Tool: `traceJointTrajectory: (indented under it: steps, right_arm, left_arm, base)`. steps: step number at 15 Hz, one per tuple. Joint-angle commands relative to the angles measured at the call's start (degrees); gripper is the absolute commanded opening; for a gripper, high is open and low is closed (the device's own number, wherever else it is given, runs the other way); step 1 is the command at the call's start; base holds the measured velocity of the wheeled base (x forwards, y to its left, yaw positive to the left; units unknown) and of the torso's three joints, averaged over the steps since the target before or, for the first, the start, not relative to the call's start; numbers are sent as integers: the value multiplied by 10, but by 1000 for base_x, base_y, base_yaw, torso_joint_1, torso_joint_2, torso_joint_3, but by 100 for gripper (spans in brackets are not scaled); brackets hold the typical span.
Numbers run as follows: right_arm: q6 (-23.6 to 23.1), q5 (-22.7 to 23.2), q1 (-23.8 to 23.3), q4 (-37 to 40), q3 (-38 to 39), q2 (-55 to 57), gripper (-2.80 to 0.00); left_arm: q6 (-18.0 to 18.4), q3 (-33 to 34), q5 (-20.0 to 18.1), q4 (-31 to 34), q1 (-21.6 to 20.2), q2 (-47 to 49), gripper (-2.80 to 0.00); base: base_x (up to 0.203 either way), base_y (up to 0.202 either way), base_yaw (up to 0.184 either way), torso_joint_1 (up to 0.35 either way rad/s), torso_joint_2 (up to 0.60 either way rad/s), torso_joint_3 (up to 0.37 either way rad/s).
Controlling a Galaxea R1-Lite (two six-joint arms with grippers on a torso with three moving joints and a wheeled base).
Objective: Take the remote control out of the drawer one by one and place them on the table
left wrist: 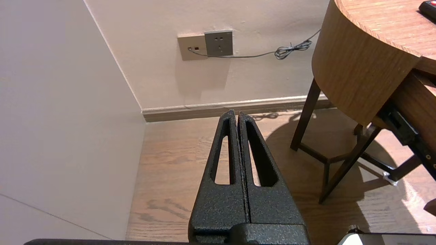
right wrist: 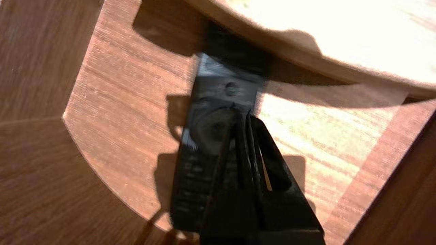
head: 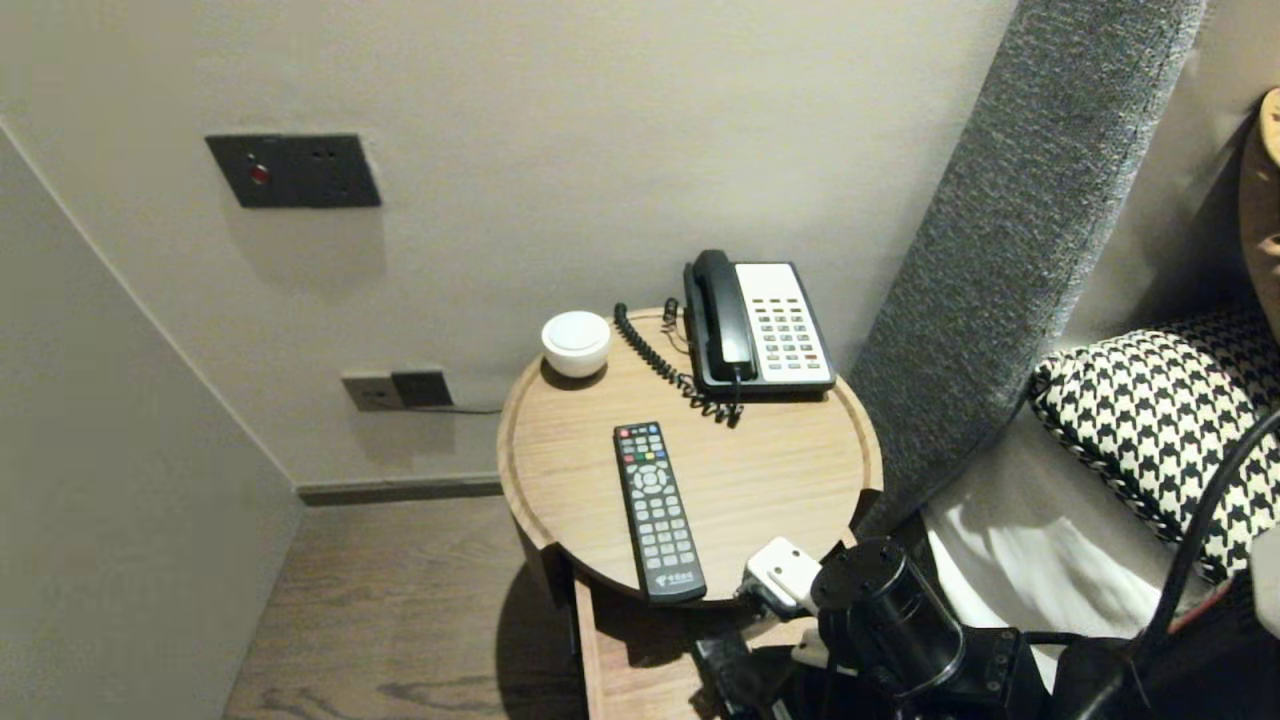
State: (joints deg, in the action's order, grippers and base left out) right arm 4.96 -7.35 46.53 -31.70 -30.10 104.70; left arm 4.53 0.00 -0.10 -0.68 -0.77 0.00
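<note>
The black remote (right wrist: 216,122) in the drawer (right wrist: 112,112) is below my shut right gripper. So the gripper reopens next, then closes lower on the remote's long sides.
A black remote (head: 657,510) lies on the round wooden bedside table (head: 780,470), its near end at the front rim. Below that rim a wooden drawer (head: 625,650) stands pulled out. In the right wrist view a second black remote (right wrist: 201,153) lies flat in this drawer (right wrist: 112,112). My right gripper (right wrist: 243,115) is shut, its tips just over that remote's edge, with nothing seen between the fingers. The right arm (head: 885,610) reaches in from the front of the table. My left gripper (left wrist: 237,114) is shut and empty, hanging over the wooden floor beside the table (left wrist: 354,68).
A corded phone (head: 760,325) and a small white bowl (head: 576,342) stand at the back of the tabletop. A grey headboard (head: 1010,230) and a houndstooth pillow (head: 1160,410) lie to the right. Walls with sockets (head: 395,390) close in the left and back.
</note>
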Motion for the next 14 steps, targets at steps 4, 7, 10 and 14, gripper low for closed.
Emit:
traceJointTrajectory:
  steps: [4, 7, 10, 14]
  right_arm:
    - [7, 0, -1, -4, 31, -30, -280]
    - [23, -2, -3, -2, 28, -38, -280]
    - [40, -3, 1, 9, 13, -29, -280]
    - [75, -20, 30, 9, -14, 14, 0]
  left_arm:
    - [0, 0, -1, 0, 0, -1, -280]
    - [0, 0, 0, 0, 0, -1, -280]
    - [0, 0, 0, 0, 0, -1, -280]
    - [0, 0, 0, 0, 0, -2, -280]
  base:
    - [0, 0, 0, 0, 0, 0]
    - [0, 0, 0, 0, 0, 0]
    - [0, 0, 0, 0, 0, 0]
    - [0, 0, 0, 0, 0, 0]
